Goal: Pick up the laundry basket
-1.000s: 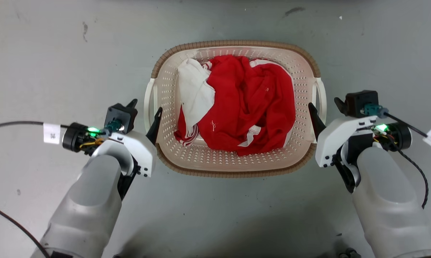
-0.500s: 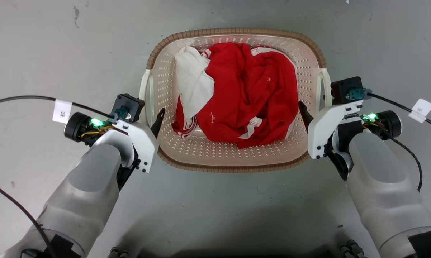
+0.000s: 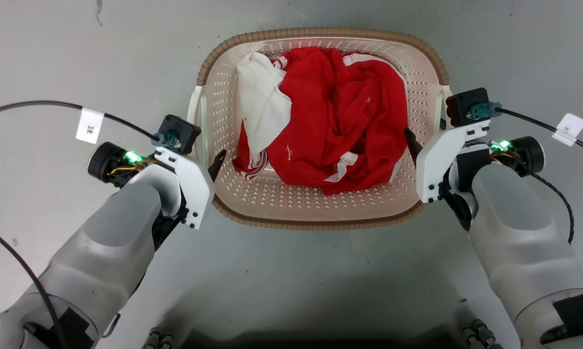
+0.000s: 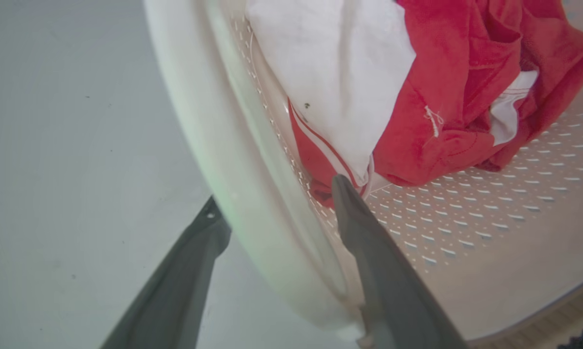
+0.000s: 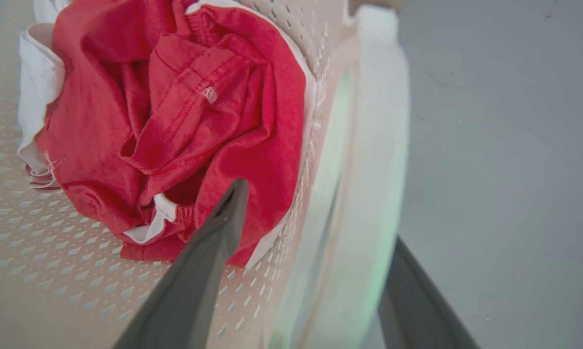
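Observation:
The basket is far wider than my open fingers, so my left gripper should next grab the basket by its slim white handle (image 3: 196, 116) to pick it up.
The laundry basket (image 3: 320, 33), cream and perforated with a brown woven-look rim, sits on the grey floor in the middle of the head view. Red clothes (image 3: 340, 121) and a white piece (image 3: 260, 106) lie inside it. My left gripper (image 3: 204, 150) is open and straddles the basket's left white handle (image 4: 233, 160), with one finger (image 4: 364, 232) inside the wall and the other outside. On the opposite side my right gripper (image 3: 425, 128) is open astride the right handle (image 5: 374, 145). Its inner finger (image 5: 209, 247) lies next to the red cloth (image 5: 175, 121).
Bare grey floor (image 3: 54, 58) surrounds the basket on all sides. Black cables with white tags (image 3: 89, 125) trail from both wrists. The dark front of my base (image 3: 311, 339) shows at the bottom edge.
The head camera has dropped closer, so the basket looks larger and higher in the picture. Both grippers have moved in over the side handles, their inner fingers now inside the basket walls.

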### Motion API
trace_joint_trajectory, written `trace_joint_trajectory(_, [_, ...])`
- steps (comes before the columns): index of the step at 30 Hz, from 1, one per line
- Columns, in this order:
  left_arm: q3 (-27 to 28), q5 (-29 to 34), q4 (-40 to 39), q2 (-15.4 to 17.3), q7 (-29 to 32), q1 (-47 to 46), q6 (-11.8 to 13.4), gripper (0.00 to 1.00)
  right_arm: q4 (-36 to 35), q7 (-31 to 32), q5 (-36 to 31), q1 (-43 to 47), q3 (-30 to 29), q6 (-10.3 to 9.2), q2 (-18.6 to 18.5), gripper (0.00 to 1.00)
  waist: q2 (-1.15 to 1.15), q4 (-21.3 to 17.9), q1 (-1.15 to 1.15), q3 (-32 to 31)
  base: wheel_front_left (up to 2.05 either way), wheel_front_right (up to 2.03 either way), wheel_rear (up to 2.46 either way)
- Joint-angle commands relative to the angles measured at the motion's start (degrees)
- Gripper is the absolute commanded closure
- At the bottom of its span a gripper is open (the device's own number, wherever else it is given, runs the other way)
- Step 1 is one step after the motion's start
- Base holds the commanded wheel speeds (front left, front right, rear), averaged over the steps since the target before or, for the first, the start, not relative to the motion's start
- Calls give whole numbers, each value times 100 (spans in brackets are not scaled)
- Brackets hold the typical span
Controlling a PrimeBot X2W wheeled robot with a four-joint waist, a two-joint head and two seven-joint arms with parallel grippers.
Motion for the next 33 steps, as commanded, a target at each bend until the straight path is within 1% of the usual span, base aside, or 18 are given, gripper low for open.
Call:
trace_joint_trajectory(1, [-105,-117,-37,46,58,-93,-5,0,34,-20,58,-102,19,-4,-1,0,0,4,-1,10,0,0,0])
trace_joint_trajectory(10, [-756,-840,-107,153,91,-211,-5,0,207,-71,111,-232,81,-4,-1,0,0,31,-1,65,0,0,0])
trace_joint_trajectory(11, [-828,-973,-147,140,183,-179,-5,36,223,-70,109,-242,88,-4,-1,0,0,35,-1,68,0,0,0])
trace_joint_trajectory(12, [-926,-1052,-201,151,265,-164,-5,100,252,-46,130,-246,81,-4,-1,55,0,41,-1,68,0,0,0])
trace_joint_trajectory(13, [-1021,-1129,-250,190,302,-183,-5,100,279,-27,128,-255,83,-4,-1,100,0,48,-1,68,0,0,0])
trace_joint_trajectory(15, [-1147,-1263,-315,270,262,-262,-11,100,321,-18,138,-278,73,-4,-1,100,0,58,-1,66,0,0,0])
trace_joint_trajectory(25, [-1511,-1659,-417,339,219,-313,-13,100,485,53,105,-310,166,-3,-35,100,0,57,-1,-91,0,0,0])
trace_joint_trajectory(28, [-1561,-1755,-502,381,317,-239,-13,100,544,198,26,-261,275,-3,-34,100,0,38,-1,-266,0,0,0])
trace_joint_trajectory(33, [-1602,-1908,-775,502,739,-66,-26,100,544,661,87,-116,610,-2,-33,100,0,-11,-1,-739,0,0,0])
